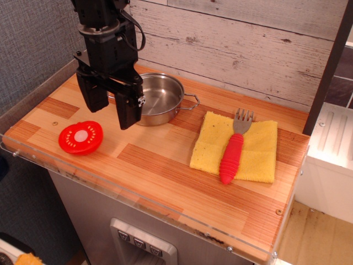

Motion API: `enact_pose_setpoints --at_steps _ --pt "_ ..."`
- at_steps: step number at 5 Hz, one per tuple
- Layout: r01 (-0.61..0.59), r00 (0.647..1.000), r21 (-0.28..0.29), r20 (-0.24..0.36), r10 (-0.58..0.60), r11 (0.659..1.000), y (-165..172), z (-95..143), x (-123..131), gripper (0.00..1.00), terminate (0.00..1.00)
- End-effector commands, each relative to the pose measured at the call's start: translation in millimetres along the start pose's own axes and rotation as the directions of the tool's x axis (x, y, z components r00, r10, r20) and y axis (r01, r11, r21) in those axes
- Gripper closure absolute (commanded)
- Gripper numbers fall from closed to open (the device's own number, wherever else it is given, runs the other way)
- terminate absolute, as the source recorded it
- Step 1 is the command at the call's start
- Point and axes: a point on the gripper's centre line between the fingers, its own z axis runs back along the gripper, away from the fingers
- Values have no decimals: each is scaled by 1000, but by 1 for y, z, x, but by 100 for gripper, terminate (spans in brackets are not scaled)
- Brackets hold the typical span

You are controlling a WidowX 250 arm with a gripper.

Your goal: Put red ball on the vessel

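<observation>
My gripper grabs the red toy tomato half by its rounded red side next, to put it on the vessel.
The red ball is a halved red piece lying flat face up, white centre showing, near the table's front left edge. The vessel is a shallow shiny steel pot with thin wire handles, standing at the back middle of the table. My gripper hangs above the table between the two, just up and right of the red ball and in front of the pot's left side. Its two black fingers are spread apart and hold nothing.
A yellow cloth lies at the right with a red-handled fork on it. The wooden table has a clear plastic front lip. A plank wall runs behind; a dark post stands at the far right.
</observation>
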Motion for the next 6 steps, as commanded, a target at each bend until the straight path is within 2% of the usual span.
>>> enact_pose_setpoints --at_steps 1,2,3,4,5,6 --pt "0 1000 0 0 0 1000 0 0 0 0 0" --pt "28 998 -8 57 -27 1000 10 -1 -11 0 0" --pt "89 993 41 69 -91 995 30 -5 -28 0 0" --pt "119 992 100 28 -123 988 57 -18 -46 0 0" --pt "117 992 101 34 -121 988 74 -30 -52 0 0" --pt "147 986 74 71 -152 986 75 -34 -48 0 0"
